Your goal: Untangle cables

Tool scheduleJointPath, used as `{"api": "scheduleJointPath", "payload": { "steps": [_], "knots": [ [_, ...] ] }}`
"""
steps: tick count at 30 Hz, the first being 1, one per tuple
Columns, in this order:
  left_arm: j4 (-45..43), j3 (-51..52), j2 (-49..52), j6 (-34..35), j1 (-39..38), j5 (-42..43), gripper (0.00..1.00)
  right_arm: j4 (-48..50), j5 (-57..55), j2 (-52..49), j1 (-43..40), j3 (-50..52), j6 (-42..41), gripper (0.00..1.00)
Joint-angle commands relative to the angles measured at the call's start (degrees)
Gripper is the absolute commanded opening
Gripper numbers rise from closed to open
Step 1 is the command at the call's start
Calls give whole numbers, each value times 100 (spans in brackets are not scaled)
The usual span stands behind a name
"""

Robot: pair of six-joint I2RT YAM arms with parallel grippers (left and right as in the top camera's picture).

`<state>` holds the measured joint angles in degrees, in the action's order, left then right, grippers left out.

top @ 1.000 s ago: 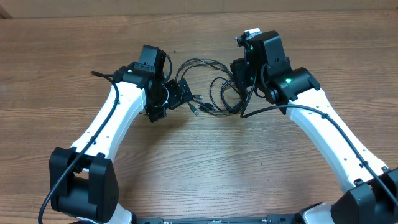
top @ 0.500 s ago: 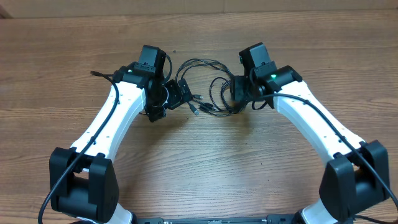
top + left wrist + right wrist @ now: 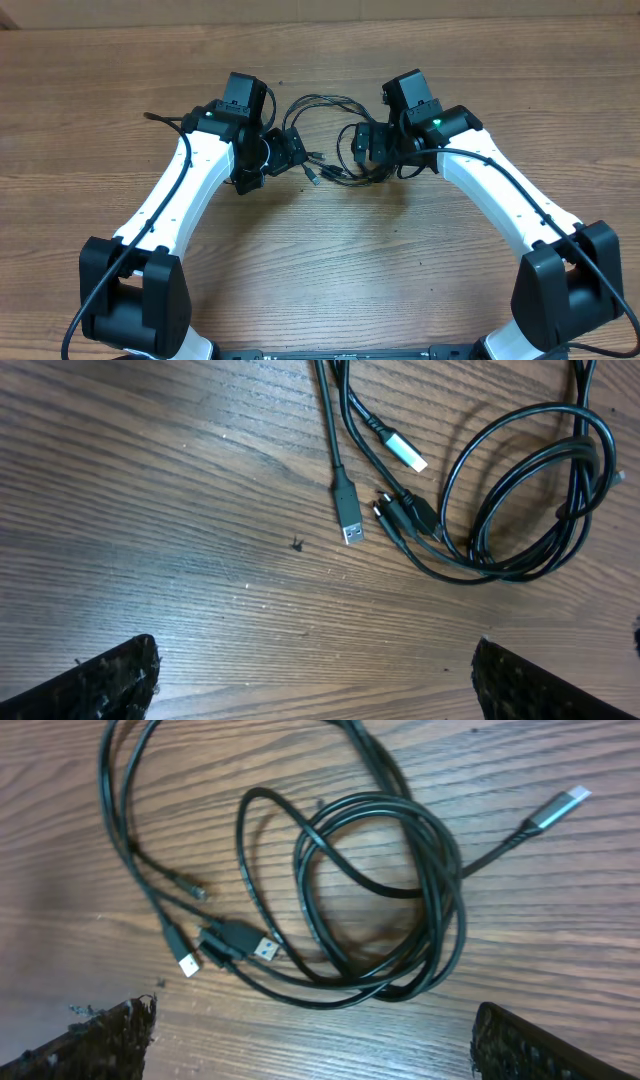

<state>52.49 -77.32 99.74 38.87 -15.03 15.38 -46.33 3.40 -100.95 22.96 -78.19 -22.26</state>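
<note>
My right gripper should take hold of the coiled loop where its pieces of cable bunch (image 3: 440, 887) next to the silver-tipped plug (image 3: 560, 808). Other pieces of cable then stay free to untangle.
Thin black cables (image 3: 322, 99) lie in a loose tangle on the wooden table between my two grippers. In the right wrist view the cables (image 3: 445, 920) form a coiled loop, with a silver-tipped plug (image 3: 560, 808) at the upper right and small plugs (image 3: 185, 963) at the left. The left wrist view shows a USB plug (image 3: 348, 525), a silver tip (image 3: 405, 452) and the coil (image 3: 540, 490). My left gripper (image 3: 292, 152) (image 3: 320, 690) stands open just left of the tangle. My right gripper (image 3: 362, 145) (image 3: 320, 1050) is open at its right edge. Neither holds anything.
The wooden table (image 3: 320, 260) stretches all round the cables. Both white arms (image 3: 180, 200) reach in from the near edge, each carrying its own thicker black wire (image 3: 510, 180).
My right gripper's jaws have opened, and its wrist has turned down and shifted left toward the cables. The left arm and the cables have stayed put.
</note>
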Motion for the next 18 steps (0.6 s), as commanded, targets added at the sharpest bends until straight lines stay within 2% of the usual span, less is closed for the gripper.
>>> {"api": "scheduleJointPath", "payload": {
  "steps": [1, 6, 10, 12, 18],
  "knots": [
    [-2, -83, -149, -284, -37, -101, 100, 15, -509, -203, 11, 101, -188, 100],
    [9, -83, -149, -317, -37, -101, 100, -9, -1056, -367, 11, 101, -151, 99],
    [9, -83, -149, -315, -37, -101, 100, 4, -1154, -433, 11, 101, 46, 80],
    [9, -83, -149, -315, -37, -101, 100, 31, -1158, -476, 9, 101, 190, 76],
    [-4, -83, -149, -315, -37, -101, 100, 120, -1152, -717, -90, 101, 468, 75]
  ]
}}
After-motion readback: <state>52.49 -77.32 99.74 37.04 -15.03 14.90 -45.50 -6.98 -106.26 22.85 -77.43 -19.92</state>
